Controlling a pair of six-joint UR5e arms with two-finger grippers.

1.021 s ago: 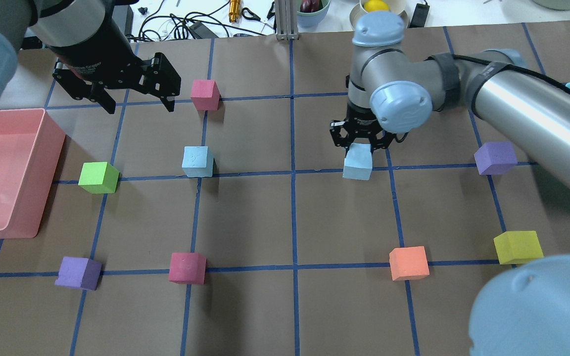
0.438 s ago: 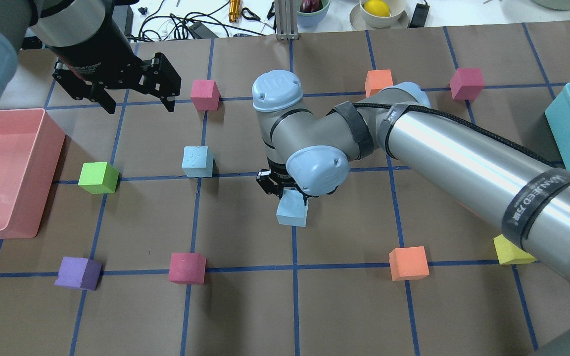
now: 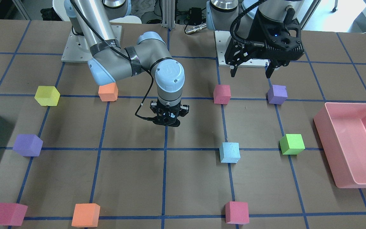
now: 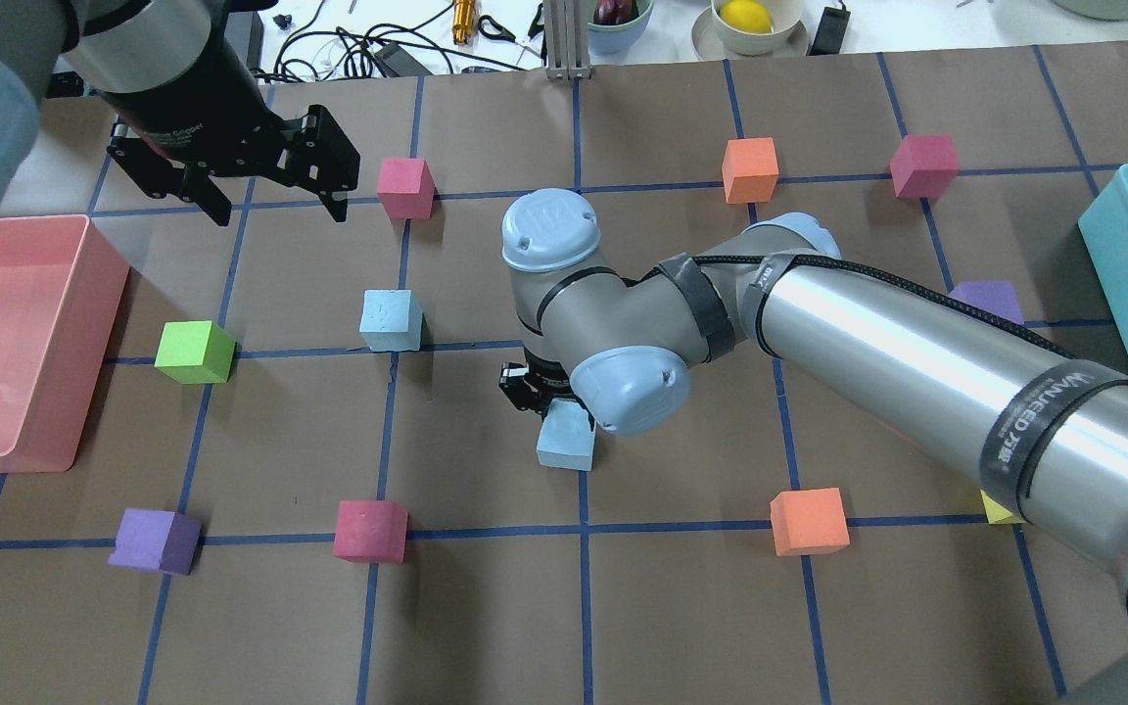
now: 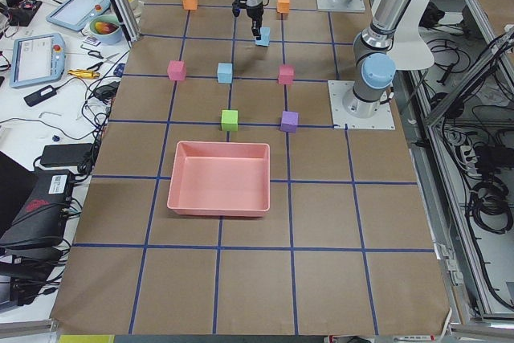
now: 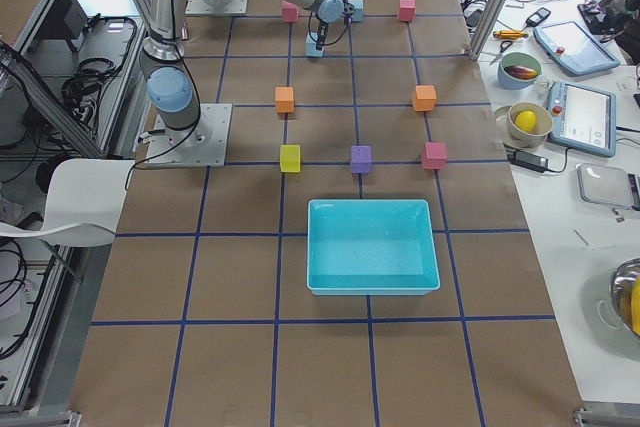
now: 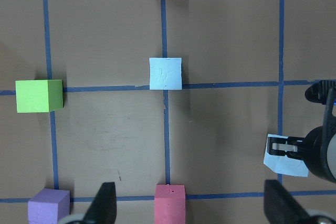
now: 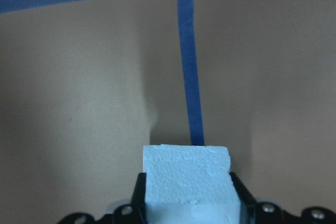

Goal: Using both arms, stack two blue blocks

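The blue block's edge (image 8: 185, 147) is level in the robot's right fingers and meets the block's dark shadow on the tabletop, so the right gripper should open.
One pale blue block (image 4: 392, 320) rests on the table at a grid line, left of centre; it also shows in the front view (image 3: 230, 152) and the left wrist view (image 7: 166, 73). My right gripper (image 4: 546, 403) is shut on the second blue block (image 4: 565, 438), holding it just above the table near the centre line. The right wrist view shows this block (image 8: 186, 174) clamped between the fingers. In the front view the right gripper (image 3: 169, 122) hides it. My left gripper (image 4: 278, 210) is open and empty, high over the far left, well away from both blocks.
A pink bin (image 4: 106, 294) stands at the left edge and a teal bin (image 4: 1117, 264) at the right. Single cubes dot the grid: green (image 4: 194, 352), red (image 4: 405, 187), red (image 4: 370, 530), purple (image 4: 155, 540), orange (image 4: 808, 521).
My right arm has swung left and toward the near side, carrying the blue block from right of centre to the centre line. The left arm has not moved.
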